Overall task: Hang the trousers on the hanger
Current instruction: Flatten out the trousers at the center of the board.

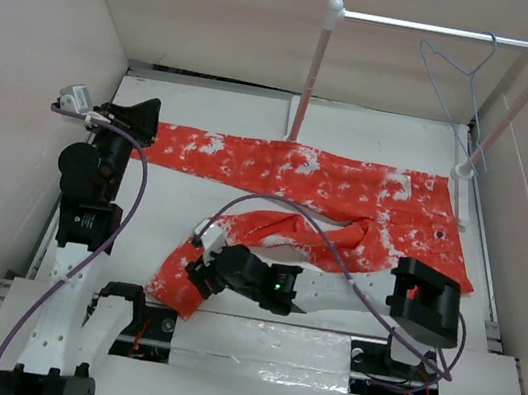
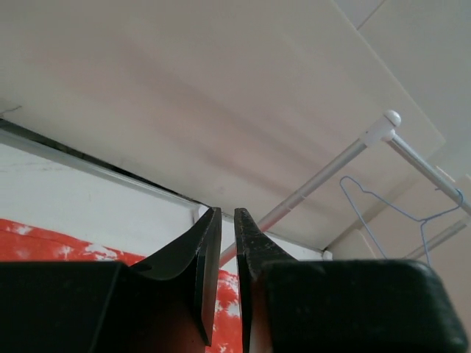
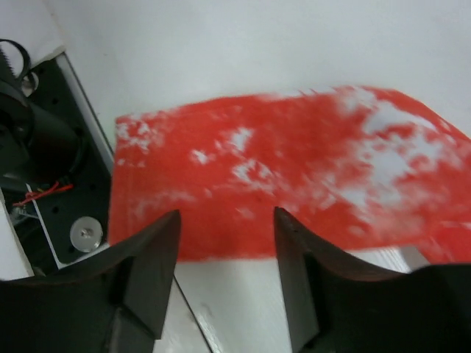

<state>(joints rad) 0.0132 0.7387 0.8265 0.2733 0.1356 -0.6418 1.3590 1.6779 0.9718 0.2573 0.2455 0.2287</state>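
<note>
The robot's right gripper should next grab the trousers' near leg by the near edge of its cuff, so that it can lay that leg along the far leg for the hanger (image 1: 463, 79).
The orange-red trousers (image 1: 327, 183) lie flat across the table with the waist and dark button (image 1: 438, 232) at the right. One leg runs left along the back, the other bends toward the near left. My left gripper (image 1: 145, 122) sits at the far leg's cuff; in the left wrist view (image 2: 227, 212) its jaws are shut to a thin slit, with fabric (image 2: 44, 239) below and beyond. My right gripper (image 1: 199, 270) hovers open over the near leg's cuff (image 3: 294, 176), empty (image 3: 227, 213). The pale blue wire hanger (image 1: 463, 79) hangs on the rail at the back right, also in the left wrist view (image 2: 397, 213).
The white two-post rail stand (image 1: 444, 30) stands at the back right of the table. White walls close in the left, back and right sides. The right arm's base (image 1: 424, 300) sits beside the waist. A slot with hardware (image 3: 44, 198) runs along the table's near edge.
</note>
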